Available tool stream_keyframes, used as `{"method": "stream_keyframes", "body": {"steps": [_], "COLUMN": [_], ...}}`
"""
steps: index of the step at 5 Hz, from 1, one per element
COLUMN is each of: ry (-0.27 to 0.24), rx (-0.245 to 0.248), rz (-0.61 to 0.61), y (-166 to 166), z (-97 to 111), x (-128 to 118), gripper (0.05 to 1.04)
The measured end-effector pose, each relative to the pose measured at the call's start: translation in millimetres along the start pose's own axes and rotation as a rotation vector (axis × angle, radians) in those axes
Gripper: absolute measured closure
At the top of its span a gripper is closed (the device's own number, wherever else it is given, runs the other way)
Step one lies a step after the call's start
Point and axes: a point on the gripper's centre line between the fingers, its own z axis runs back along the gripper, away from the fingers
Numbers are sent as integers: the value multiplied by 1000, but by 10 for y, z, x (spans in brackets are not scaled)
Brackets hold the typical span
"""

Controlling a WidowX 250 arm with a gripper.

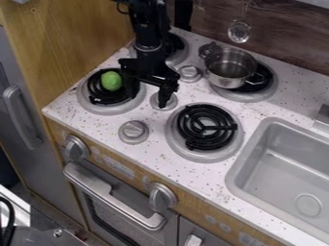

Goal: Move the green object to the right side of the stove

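I will reach the green object with my gripper and grab it by its round body. Then I can move it onto the uncovered burner by the sink.
The black gripper [147, 95] hangs over the left half of the stove, its two fingers apart with nothing held between them. Just left of it, a round green object [111, 80] rests on the black coil of the front left burner [98, 106]. One finger is close to the green object's right side; whether they touch, I cannot tell. The other finger hangs over a small knob between the front burners. On the right side of the stove, the front burner [206, 127] has its black coil uncovered.
A metal pot [230, 64] stands on the back right burner. Grey knobs [133, 130] rise from the speckled countertop [157, 161]. The grey sink [289, 166] lies to the right, and a ladle [239, 31] hangs on the back wall.
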Motion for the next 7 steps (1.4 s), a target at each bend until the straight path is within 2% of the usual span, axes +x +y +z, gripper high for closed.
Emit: {"method": "stream_keyframes", "body": {"steps": [1, 2, 3, 4, 5, 6, 7], "ry": [49, 45, 29, -25, -39, 21, 38], "rx": [-6, -11, -22, 2, 37, 41, 46], "rz": [-4, 33, 97, 135, 179, 188, 207], "y": [-31, 109, 365, 607, 876, 934, 954], "z": [-153, -111, -89, 51, 119, -99, -153], "x": [-92, -31, -10, 172, 270, 276, 309], "gripper": [88, 88, 88, 88, 88, 88, 88]}}
